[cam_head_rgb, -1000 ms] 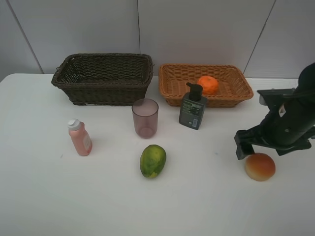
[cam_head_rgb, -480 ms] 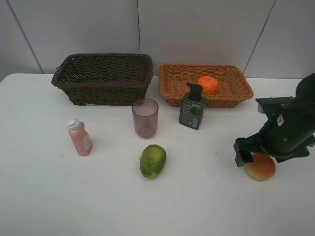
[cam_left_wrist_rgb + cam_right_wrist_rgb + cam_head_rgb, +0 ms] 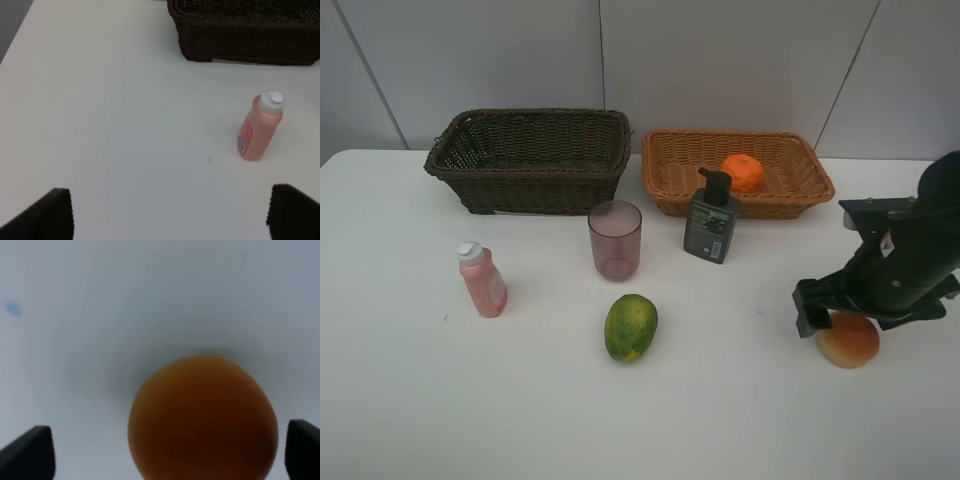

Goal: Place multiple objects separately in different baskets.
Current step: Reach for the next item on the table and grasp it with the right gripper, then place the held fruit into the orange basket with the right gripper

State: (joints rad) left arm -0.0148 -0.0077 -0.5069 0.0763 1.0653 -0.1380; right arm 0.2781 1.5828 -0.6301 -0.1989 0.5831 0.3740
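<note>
My right gripper is to place the red-yellow round fruit in a basket [image 3: 780, 185]. It needs to grab the fruit next around its rounded body [image 3: 849, 346].
My right gripper [image 3: 842, 322] is low over the red-yellow round fruit [image 3: 851, 346] at the right of the table, open, with a finger on either side of it. In the right wrist view the fruit [image 3: 202, 415] sits between the gripper's [image 3: 165, 455] wide-apart tips. An orange [image 3: 743, 172] lies in the light tan basket [image 3: 798, 199]. The dark brown basket [image 3: 530, 175] holds nothing I can see. My left gripper [image 3: 172, 220] is open above bare table, short of the pink white-capped bottle [image 3: 260, 130].
A dark pump bottle [image 3: 711, 218] stands in front of the tan basket, a purplish cup [image 3: 615, 240] beside it. The green-yellow mango [image 3: 631, 327] lies mid-table. The pink bottle [image 3: 482, 281] stands at the left, the dark basket [image 3: 245, 35] beyond it.
My right gripper has come down and slightly forward from just behind the round fruit until its fingers straddle it. Everything else has stayed put.
</note>
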